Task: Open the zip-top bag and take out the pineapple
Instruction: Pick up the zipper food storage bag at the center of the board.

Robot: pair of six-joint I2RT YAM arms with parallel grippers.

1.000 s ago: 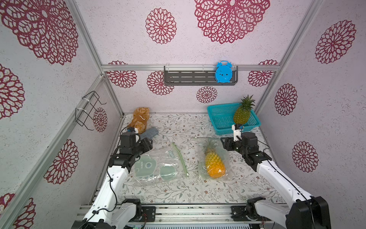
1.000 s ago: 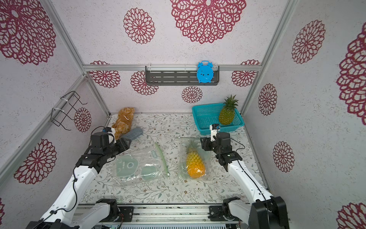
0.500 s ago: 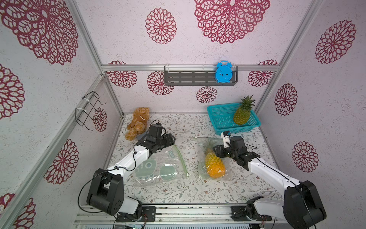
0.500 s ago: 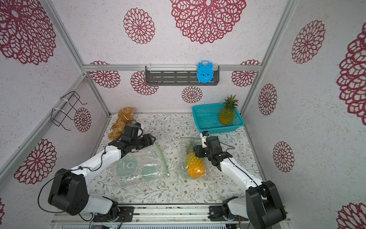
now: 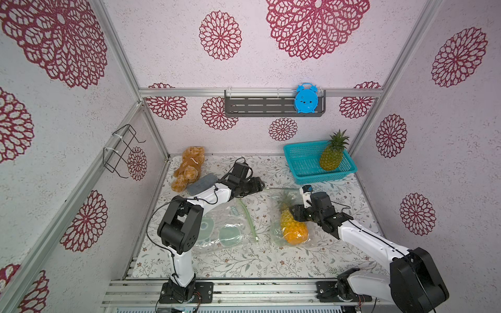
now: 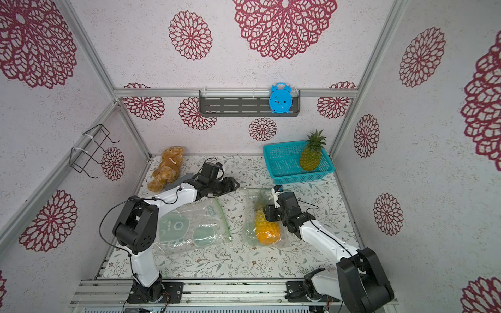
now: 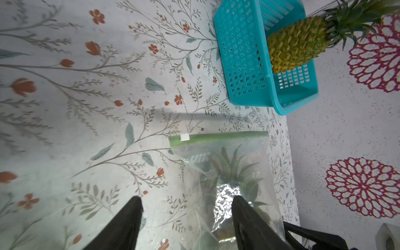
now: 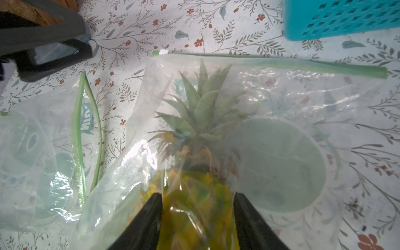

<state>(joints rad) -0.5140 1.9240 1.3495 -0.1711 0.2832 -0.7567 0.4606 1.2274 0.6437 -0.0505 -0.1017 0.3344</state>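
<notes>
I will next grab the zip-top bag (image 5: 279, 195) with my left gripper by its film edge near the white slider's corner, so the green zip strip stays free to open.
A clear zip-top bag (image 5: 279, 195) lies right of centre in both top views, its green zip strip (image 7: 218, 137) at the far end with a white slider (image 7: 184, 137). The yellow pineapple (image 5: 294, 230) lies inside it, leaves toward the zip. My left gripper (image 5: 262, 186) is open and low by the bag's far left corner. In the left wrist view one finger (image 7: 244, 216) overlaps the film and the other is over bare mat. My right gripper (image 5: 292, 213) is open and straddles the bagged pineapple (image 8: 198, 216). I cannot tell whether its fingers press on it.
An empty clear bag (image 5: 227, 230) with an open green zip lies left of centre. A teal basket (image 5: 303, 162) at the back right holds a green pineapple (image 5: 332, 157). A teddy bear (image 5: 189, 168) and a grey pad (image 5: 200, 184) lie at the back left.
Both arms swung in from the sides. The left gripper crossed to the bag's zip corner and opened wider. The right gripper came down over the bagged pineapple and narrowed slightly.
</notes>
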